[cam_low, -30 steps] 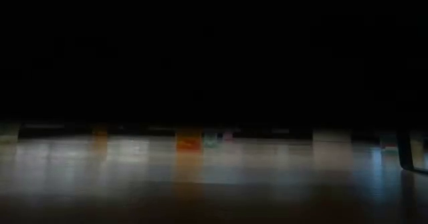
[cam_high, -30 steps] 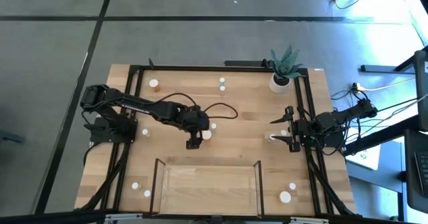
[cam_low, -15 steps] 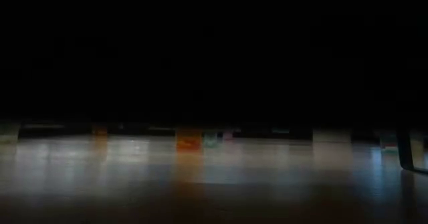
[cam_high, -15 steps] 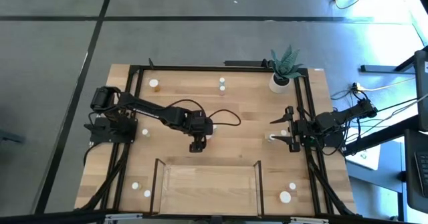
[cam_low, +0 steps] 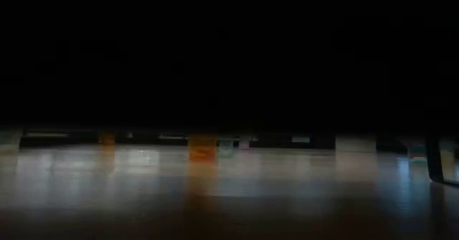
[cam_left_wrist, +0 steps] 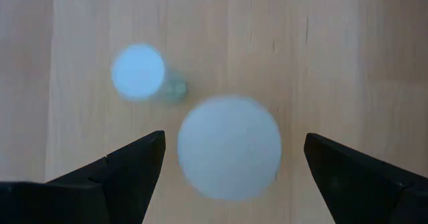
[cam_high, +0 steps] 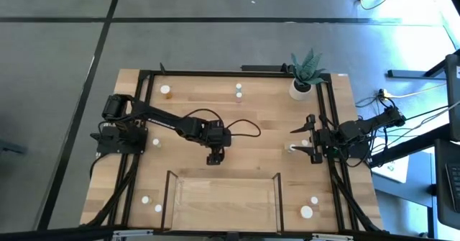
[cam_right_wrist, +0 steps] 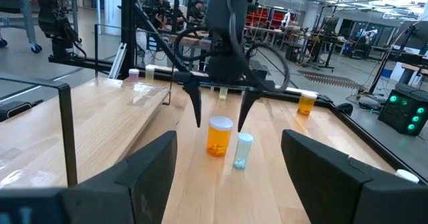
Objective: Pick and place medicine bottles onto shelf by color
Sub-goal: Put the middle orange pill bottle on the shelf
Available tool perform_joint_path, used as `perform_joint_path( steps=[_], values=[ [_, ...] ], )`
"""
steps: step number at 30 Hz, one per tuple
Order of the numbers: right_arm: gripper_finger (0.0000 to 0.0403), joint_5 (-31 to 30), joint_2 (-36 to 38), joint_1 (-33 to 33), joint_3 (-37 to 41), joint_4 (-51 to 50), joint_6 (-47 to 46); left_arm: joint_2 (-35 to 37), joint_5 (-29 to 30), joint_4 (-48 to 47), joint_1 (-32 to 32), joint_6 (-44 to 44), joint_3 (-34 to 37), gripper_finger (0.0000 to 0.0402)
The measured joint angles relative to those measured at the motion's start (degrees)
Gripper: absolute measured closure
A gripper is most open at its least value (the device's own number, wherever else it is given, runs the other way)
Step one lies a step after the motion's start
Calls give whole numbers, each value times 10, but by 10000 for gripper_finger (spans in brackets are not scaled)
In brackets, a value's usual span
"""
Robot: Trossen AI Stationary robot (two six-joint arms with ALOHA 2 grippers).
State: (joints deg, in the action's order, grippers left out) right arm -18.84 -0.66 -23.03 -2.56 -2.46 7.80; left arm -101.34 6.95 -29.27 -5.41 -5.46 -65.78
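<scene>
The white cap (cam_left_wrist: 229, 147) is between my fingertips, which are at its depth on either side, and the greenish bottle is outside them, so my left gripper needs to close on the orange bottle now.
My left gripper (cam_high: 215, 158) hangs open, pointing steeply down, over the middle of the table. Its fingers (cam_left_wrist: 137, 160) stand on either side of a wide orange bottle with a white cap (cam_left_wrist: 229, 147) (cam_right_wrist: 219, 137) without touching it. A small greenish bottle (cam_left_wrist: 138, 71) (cam_right_wrist: 244, 150) stands upright right beside it. Other medicine bottles stand upright at the far side (cam_high: 238, 90) (cam_high: 165, 90) and at the near corners (cam_high: 151, 203) (cam_high: 309, 208). The shelf (cam_high: 223, 196) lies at the near edge. My right gripper (cam_high: 299, 140) waits open at the table's right side.
A white pot with a spiky plant (cam_high: 300, 87) stands at the far right corner. An amber bottle (cam_right_wrist: 307, 102) stands farther back along the frame. A small bottle (cam_high: 289, 147) stands just in front of my right gripper. The low view is mostly dark and shows only the tabletop and the lower parts of some bottles.
My left gripper has come down and a little toward the table's right and near edges, over the wide orange bottle, which it now covers in the high view. Its fingers have stayed open. The bottles have not moved.
</scene>
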Motion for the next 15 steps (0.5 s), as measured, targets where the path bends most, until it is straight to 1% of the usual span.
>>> perform_joint_path(
  steps=[2, 15],
  values=[
    [131, 0, -1, 0, 0, -1, 0, -6, 0, 18, 0, 0, -1, 53],
    [131, 0, -2, 0, 0, -1, 0, -8, 0, 16, 0, -1, -1, 60]
  ],
)
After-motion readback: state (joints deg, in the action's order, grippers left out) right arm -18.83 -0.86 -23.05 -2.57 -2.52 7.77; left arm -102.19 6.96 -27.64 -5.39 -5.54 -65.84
